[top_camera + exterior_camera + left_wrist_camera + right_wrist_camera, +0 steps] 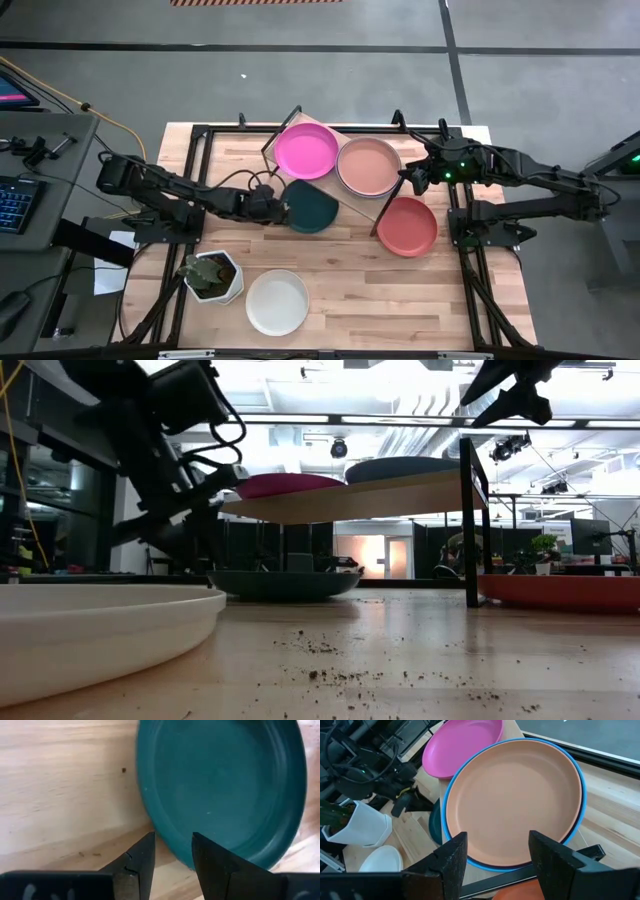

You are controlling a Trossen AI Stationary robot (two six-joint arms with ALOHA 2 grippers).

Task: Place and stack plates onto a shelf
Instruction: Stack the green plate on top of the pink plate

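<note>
I will stack the dark green plate onto the magenta plate (306, 152) on the shelf, so my left gripper will next pick it up by its rim (288, 193).
The shelf (338, 133) carries the magenta plate (306, 152) and the dusty pink plate (515, 805), which is nested in the blue plate (578, 775). The dark green plate (314, 206) lies flat on the table, partly under the shelf's front edge. The coral red plate (407, 226) and the white plate (277, 302) also lie on the table. My left gripper (172, 836) is open at the green plate's left rim, low over the table. My right gripper (497, 836) is open and hovers above the pink plate's right side, well clear of it (520, 395). My left gripper comes slanting down from the table's left, one finger (212, 860) over the green plate's rim (175, 851) and the other (142, 857) outside it. I cannot tell whether either finger touches the rim. The plate rests flat on the table.
A white hexagonal plant pot (212, 275) stands at the near left beside the white plate. The shelf's black legs (468, 525) stand between the green and coral plates. Crumbs of soil (330, 660) are scattered on the near tabletop. Black frame rails run along both table sides.
</note>
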